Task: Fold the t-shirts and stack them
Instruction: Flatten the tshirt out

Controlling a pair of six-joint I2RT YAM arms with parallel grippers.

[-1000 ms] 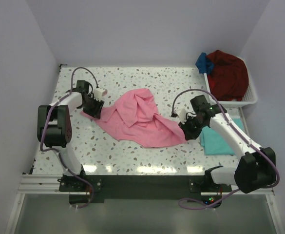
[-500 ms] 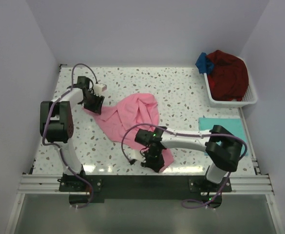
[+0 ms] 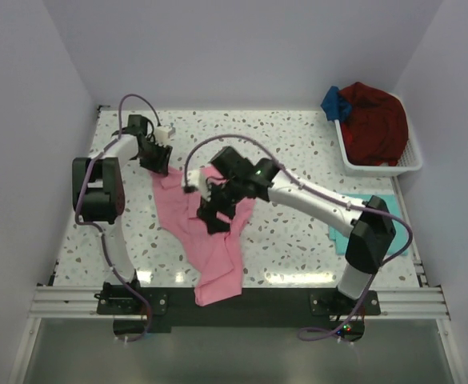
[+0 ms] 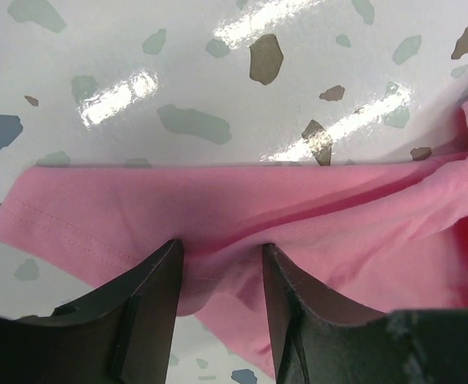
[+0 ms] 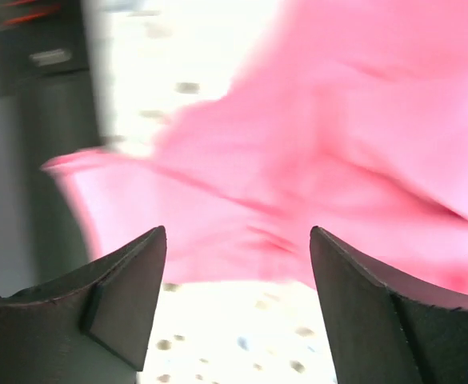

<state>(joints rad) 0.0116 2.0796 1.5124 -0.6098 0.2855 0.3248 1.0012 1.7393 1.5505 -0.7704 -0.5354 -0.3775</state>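
Observation:
The loose edge (image 3: 236,244) (image 5: 280,256) of the pink t-shirt is away from my left gripper. My right gripper should grab it next, to spread the shirt flat for folding.
The pink t-shirt (image 3: 218,256) lies in a long strip from the back left down to the table's front edge, where its end hangs over. My left gripper (image 3: 155,162) (image 4: 222,248) is part open at the shirt's far edge, and pink cloth (image 4: 338,216) bunches between its fingers. My right gripper (image 3: 210,218) (image 5: 238,232) hovers over the middle of the shirt, open wide, with nothing between its fingers. In its blurred wrist view the pink cloth (image 5: 338,120) lies beyond the tips. A teal t-shirt (image 3: 338,238) lies flat at the right, partly hidden by the right arm.
A white basket (image 3: 378,170) at the back right holds a dark red garment (image 3: 374,120) and a blue one (image 3: 334,102). The right arm reaches diagonally across the table's middle. Walls close in the left, back and right sides.
The right gripper dragged the shirt's corner to the front edge, let go, opened, and swung back over the shirt's middle. The shirt went from a wide heap to a long strip. The left gripper shifted slightly back.

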